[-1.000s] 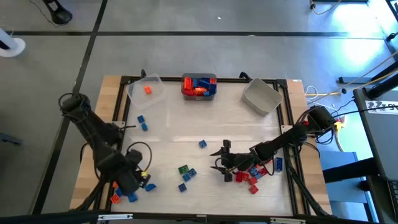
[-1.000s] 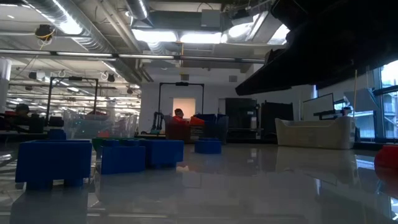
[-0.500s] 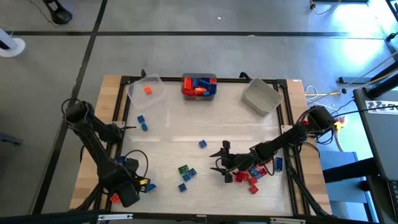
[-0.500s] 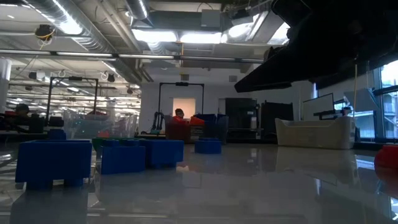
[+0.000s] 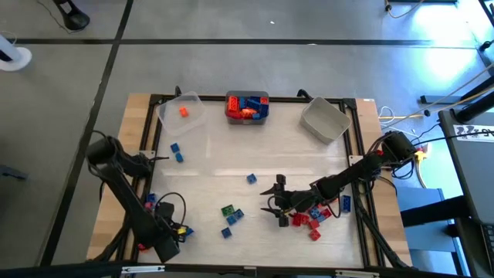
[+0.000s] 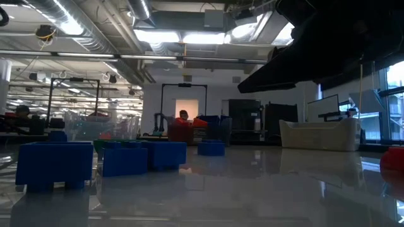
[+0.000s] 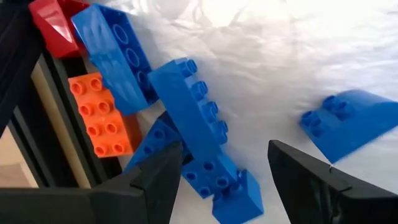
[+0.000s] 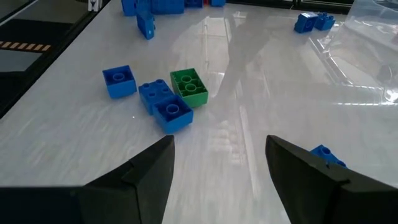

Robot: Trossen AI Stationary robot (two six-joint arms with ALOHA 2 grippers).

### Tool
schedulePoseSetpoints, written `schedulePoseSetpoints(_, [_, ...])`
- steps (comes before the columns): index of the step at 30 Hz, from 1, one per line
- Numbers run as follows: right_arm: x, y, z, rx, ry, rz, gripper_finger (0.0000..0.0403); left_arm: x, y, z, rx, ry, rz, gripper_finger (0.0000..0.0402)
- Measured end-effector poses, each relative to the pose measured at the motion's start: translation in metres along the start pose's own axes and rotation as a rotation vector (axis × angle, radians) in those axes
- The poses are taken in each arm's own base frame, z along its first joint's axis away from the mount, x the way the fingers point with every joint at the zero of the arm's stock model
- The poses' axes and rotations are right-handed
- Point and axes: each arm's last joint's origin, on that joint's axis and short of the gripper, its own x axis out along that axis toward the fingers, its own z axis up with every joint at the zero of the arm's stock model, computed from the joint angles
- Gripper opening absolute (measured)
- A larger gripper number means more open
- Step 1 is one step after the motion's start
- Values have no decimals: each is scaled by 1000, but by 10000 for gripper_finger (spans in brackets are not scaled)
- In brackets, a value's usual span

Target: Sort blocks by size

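Note:
My left gripper's fingers are above the blue heap, short of the long blue block, so closing now would miss. My left gripper should first lower about 5 cm, then close.
Small studded blocks lie scattered on the white table. My left gripper is open at the near left corner, low over a heap of blue blocks. Its fingers are still above the heap. A long blue block leans on the heap, beside an orange block and a red block. My right gripper is open and empty near the table's middle front. It faces a green block and blue blocks.
Three bins stand along the far edge: a clear bin with one orange block, a middle bin full of red, orange and blue blocks, and a grey bin. Red blocks lie under my right arm. The black frame borders the left heap.
My left arm has drawn back toward the table's near edge, its gripper going down toward the blocks at the near left corner. My right arm has kept still.

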Motion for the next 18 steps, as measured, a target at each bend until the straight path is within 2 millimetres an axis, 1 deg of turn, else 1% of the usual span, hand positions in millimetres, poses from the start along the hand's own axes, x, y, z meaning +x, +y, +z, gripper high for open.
schedulePoseSetpoints(12, [0, 0, 0, 0, -1, 0, 248, 15, 0, 1, -7, -52, 54, 225])
schedulePoseSetpoints(14, [0, 0, 0, 1, -1, 0, 248, 21, 3, 2, -17, -61, 62, 225])
schedulePoseSetpoints(18, [0, 0, 0, 1, -1, 5, 248, 36, 3, 1, -16, -18, 16, 225])
